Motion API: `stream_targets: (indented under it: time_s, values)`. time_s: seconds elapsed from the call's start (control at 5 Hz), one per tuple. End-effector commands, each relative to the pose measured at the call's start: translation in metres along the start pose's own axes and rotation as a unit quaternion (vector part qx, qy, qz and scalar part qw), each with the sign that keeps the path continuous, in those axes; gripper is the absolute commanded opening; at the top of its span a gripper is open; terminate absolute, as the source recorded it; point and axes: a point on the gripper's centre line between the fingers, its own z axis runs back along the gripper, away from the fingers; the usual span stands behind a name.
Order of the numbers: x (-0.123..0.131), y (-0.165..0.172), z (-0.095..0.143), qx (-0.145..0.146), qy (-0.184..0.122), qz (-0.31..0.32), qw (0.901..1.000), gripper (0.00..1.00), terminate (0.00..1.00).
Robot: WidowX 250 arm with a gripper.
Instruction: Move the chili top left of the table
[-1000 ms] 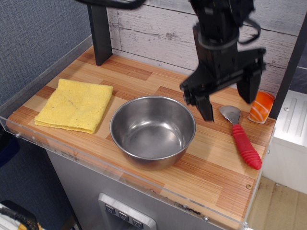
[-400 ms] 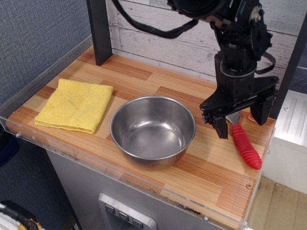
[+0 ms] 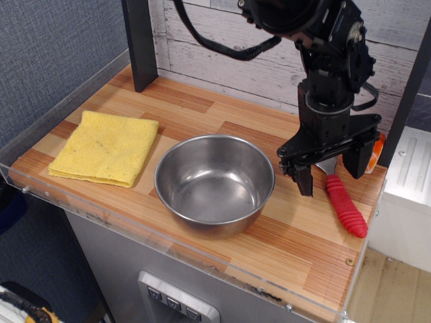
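I will next move the utensil to the top left of the table, so I will grab it by its silver end (image 3: 328,165), beyond its ribbed red handle (image 3: 345,207).
A small utensil with a ribbed red handle and a silver bowl end lies at the right side of the wood-plank table (image 3: 202,111). Its silver end is mostly hidden behind my gripper. My gripper (image 3: 330,173) is open, with its two black fingers straddling the utensil's upper end, one finger (image 3: 303,180) to the left and one finger (image 3: 356,161) to the right. The fingers hang just above the tabletop and hold nothing.
A steel bowl (image 3: 214,182) stands in the middle, close to my left finger. A folded yellow cloth (image 3: 106,147) lies at the left. An orange-and-white block (image 3: 378,147) sits behind the gripper at the right edge. A black post (image 3: 140,44) stands at the back left.
My gripper has moved down and slightly right, lower over the utensil's silver end, and now covers most of the orange-and-white block.
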Motion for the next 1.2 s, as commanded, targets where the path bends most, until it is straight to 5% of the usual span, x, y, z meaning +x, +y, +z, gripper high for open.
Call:
stream_targets:
  time_s: [0.0, 0.2, 0.4, 1.0]
  values:
    - [0.012, -0.015, -0.008, 0.005, -0.001, -0.017, 0.9998, 1.0, 0.0]
    - [0.01, -0.018, -0.018, -0.002, 0.018, -0.019, 0.9996, 1.0, 0.0]
    - [0.005, -0.016, -0.021, 0.011, 0.007, -0.005, 0.9999, 0.0, 0.0]
    - [-0.001, -0.015, -0.008, 0.015, 0.003, -0.014, 0.9998, 0.0, 0.0]
